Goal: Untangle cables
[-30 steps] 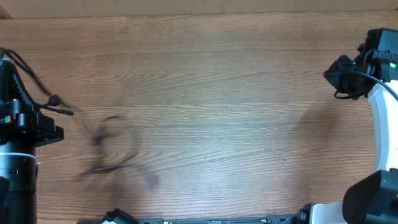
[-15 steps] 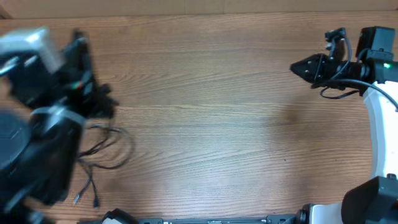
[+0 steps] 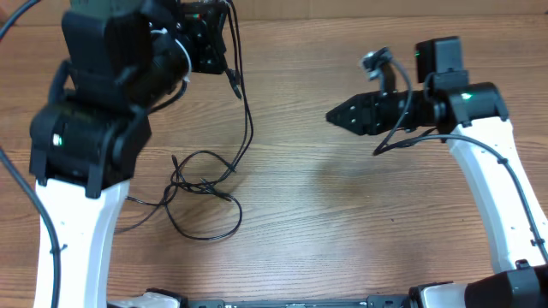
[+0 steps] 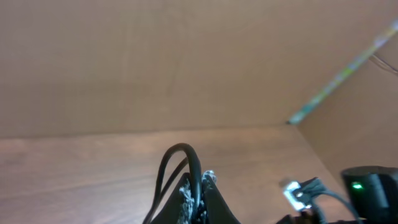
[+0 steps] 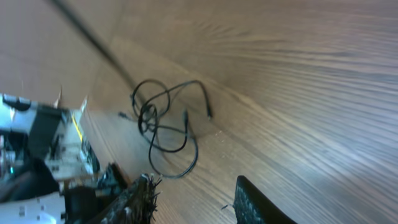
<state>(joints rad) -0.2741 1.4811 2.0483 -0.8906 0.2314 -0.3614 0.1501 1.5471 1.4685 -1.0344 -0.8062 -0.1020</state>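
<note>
My right gripper next needs to grab the tangle's bunched loops on the tabletop, so that other parts of the cables stay free for my left gripper to untangle.
A tangle of thin black cables (image 3: 201,188) lies on the wooden table at the left-centre. Two strands rise from it up to my left gripper (image 3: 224,47), which is raised near the far edge and shut on them (image 4: 194,177). The tangle also shows in the right wrist view (image 5: 165,118). My right gripper (image 3: 336,114) is open and empty, held above the table right of centre and pointing left toward the tangle; its fingers show in the right wrist view (image 5: 193,199).
The wooden table (image 3: 342,222) stretches between the arms. A cardboard wall (image 4: 155,62) stands along the far edge. The right arm's own cable (image 3: 402,137) loops under its wrist.
My left arm swung in from the left edge, already holding a cable, and lifted it toward the far edge. My right arm moved left toward the middle. The tangle has shifted right.
</note>
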